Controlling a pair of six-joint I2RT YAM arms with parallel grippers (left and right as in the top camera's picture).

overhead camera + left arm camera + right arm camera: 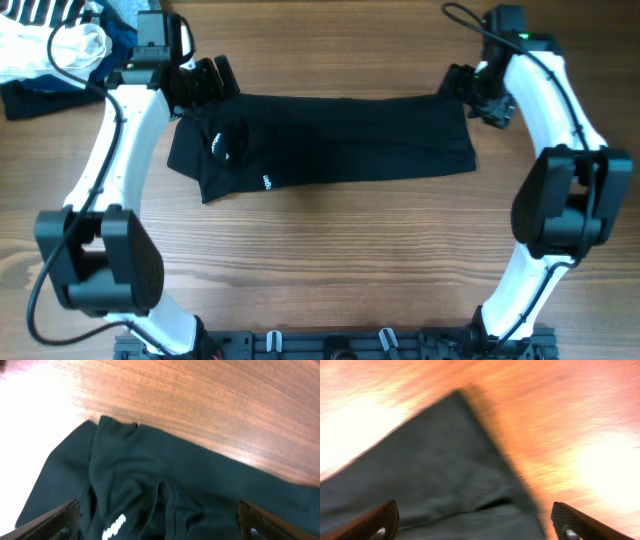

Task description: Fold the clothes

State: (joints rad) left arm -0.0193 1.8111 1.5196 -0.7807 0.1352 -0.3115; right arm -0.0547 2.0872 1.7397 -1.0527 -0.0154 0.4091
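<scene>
My right gripper will next take the black garment's end edge farthest from the logos, to fold it inward.
A black garment lies folded into a long band across the far middle of the wooden table, with small white logos near its left end. My left gripper is open just above the garment's far left corner; the left wrist view shows the cloth and a white logo between its spread fingers. My right gripper is open over the garment's far right corner; the right wrist view shows that corner between the fingers, blurred.
A pile of white, blue and dark clothes lies at the far left corner of the table. A rail with clips runs along the near edge.
</scene>
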